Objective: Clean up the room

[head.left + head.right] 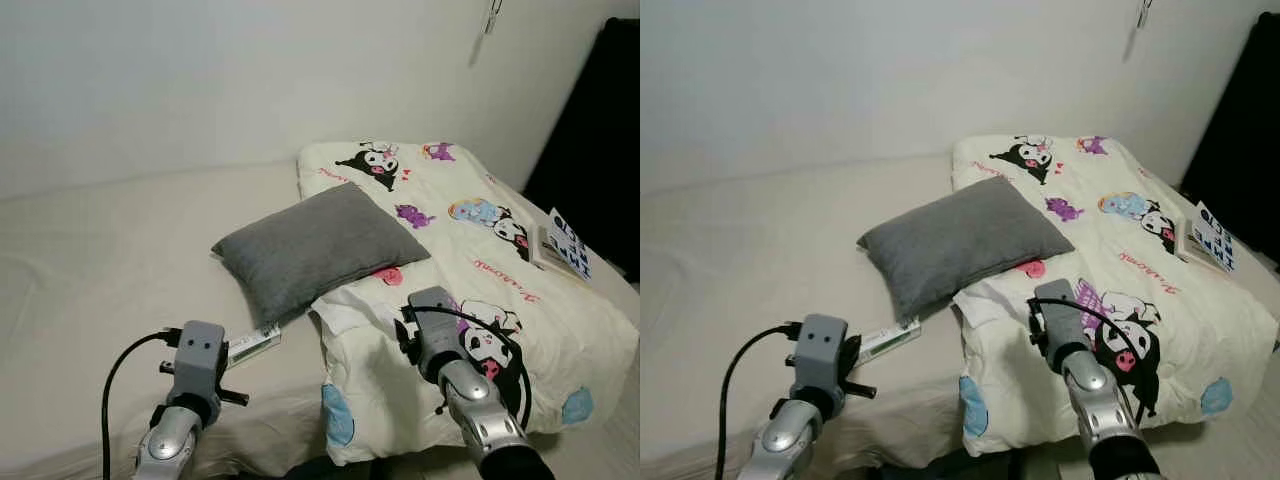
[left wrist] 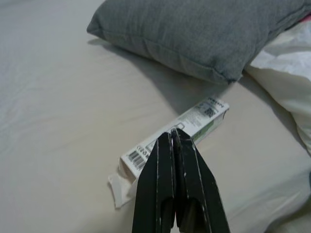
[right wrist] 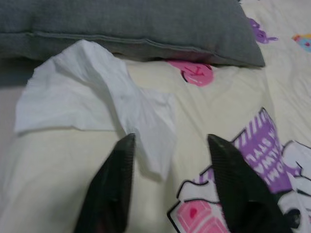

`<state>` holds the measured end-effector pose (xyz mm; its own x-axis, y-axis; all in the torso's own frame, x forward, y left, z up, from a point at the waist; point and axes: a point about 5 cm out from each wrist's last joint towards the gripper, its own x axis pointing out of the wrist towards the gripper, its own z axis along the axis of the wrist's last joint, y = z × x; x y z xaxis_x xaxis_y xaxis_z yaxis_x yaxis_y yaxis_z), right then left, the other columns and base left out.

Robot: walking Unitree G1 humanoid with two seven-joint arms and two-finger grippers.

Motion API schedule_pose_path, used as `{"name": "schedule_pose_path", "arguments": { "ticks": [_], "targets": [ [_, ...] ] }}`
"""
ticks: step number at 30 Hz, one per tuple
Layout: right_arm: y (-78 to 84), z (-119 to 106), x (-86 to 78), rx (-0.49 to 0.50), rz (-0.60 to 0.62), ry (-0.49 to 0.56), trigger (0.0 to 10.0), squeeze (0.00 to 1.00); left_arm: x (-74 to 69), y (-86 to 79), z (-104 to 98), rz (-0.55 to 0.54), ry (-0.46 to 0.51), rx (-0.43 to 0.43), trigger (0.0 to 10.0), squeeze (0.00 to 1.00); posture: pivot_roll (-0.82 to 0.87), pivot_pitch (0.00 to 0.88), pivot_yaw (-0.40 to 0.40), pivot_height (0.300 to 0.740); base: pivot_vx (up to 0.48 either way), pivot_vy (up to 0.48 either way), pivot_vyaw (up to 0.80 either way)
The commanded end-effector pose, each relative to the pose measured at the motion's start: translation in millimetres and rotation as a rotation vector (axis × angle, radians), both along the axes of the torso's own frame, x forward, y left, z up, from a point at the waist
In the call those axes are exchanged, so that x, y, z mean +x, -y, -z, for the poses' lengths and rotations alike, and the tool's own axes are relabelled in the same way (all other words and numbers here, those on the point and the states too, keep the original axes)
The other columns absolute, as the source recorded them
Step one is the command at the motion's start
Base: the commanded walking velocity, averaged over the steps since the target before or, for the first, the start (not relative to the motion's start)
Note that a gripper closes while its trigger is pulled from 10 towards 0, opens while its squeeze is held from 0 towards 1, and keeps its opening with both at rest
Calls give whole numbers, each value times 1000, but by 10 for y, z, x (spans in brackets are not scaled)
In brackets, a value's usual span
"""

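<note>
The crumpled white tissue has a raised fold while its wide end (image 3: 63,107) lies flat, so my right gripper will next pinch the fold near its tip (image 3: 145,130).
A small white carton (image 2: 182,128) with a barcode lies on the beige sheet just in front of the grey pillow (image 1: 315,247). My left gripper (image 2: 171,132) hovers right over the carton's near half, fingers pressed together with nothing between them. A crumpled white tissue (image 3: 104,104) rests on the cartoon-print quilt (image 1: 480,260) at the pillow's near edge. My right gripper (image 3: 170,138) is open just above the quilt, its two fingers on either side of the tissue's near tip.
The pillow overlaps the quilt's left edge. A book (image 1: 562,245) lies on the quilt at the far right, near a black cabinet (image 1: 600,120). The bare beige sheet (image 1: 90,270) stretches left to the white wall.
</note>
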<state>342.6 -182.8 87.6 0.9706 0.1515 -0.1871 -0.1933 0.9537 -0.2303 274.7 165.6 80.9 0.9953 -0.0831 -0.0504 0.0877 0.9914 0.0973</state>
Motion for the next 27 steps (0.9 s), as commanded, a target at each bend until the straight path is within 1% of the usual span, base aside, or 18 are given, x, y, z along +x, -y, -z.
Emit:
{"name": "schedule_pose_path", "arguments": {
  "ticks": [1, 3, 6, 8, 13, 14, 15, 16, 17, 18, 25, 27],
  "targets": [
    [-18, -8, 20, 27, -23, 11, 10000, 1000, -48, -59, -4, -3, -2, 14, 10000, 0, 35, 177, -57, 596, 0, 0, 0],
    [-30, -59, 79, 42, -44, 29, 10000, 1000, -86, -85, -37, -10, 6, 20, 10000, 0, 64, 199, -68, 596, 0, 0, 0],
    [-32, -100, 123, 58, -55, 38, 10000, 1000, -115, -104, -72, -15, 14, 24, 10000, 0, 82, 215, -72, 596, 0, 0, 0],
    [-27, -109, 142, 63, -55, 34, 10000, 1000, -127, -111, -88, -16, 18, 29, 10000, 0, 82, 215, -72, 596, 0, 0, 0],
    [3, -137, 210, 78, -31, -2, 10000, 1000, -178, -158, -154, -21, 32, 41, 10000, 0, 118, 248, -75, 596, 0, 0, 0],
    [7, -148, 226, 80, -28, -7, 10000, 941, -190, -172, -171, -22, 35, 44, 10000, 0, 121, 252, -74, 596, 0, 0, 0],
    [7, -158, 242, 94, -28, -14, 10000, 510, -205, -190, -190, -24, 37, 48, 10000, 0, 133, 265, -71, 596, 0, 0, 0],
    [7, -158, 242, 94, -28, -14, 10000, 510, -205, -190, -190, -24, 37, 48, 10000, 0, 133, 265, -71, 596, 0, 0, 0],
    [4, -170, 258, 99, -28, -19, 10000, 59, -219, -209, -209, -25, 38, 54, 10000, 0, 144, 277, -67, 596, 0, 0, 0],
    [-6, -178, 273, 107, -32, -26, 10000, 0, -236, -227, -226, -25, 38, 60, 10000, 0, 154, 286, -64, 596, 0, 0, 0],
    [-33, -166, 293, 101, -40, -56, 10000, 0, -280, -256, -264, -21, 33, 81, 10000, 0, 168, 296, -65, 596, 0, 0, 0],
    [-29, -134, 292, 78, -25, -82, 10000, 0, -293, -270, -290, -25, 32, 93, 10000, 0, 175, 302, -64, 596, 0, 0, 0]
  ]
}}
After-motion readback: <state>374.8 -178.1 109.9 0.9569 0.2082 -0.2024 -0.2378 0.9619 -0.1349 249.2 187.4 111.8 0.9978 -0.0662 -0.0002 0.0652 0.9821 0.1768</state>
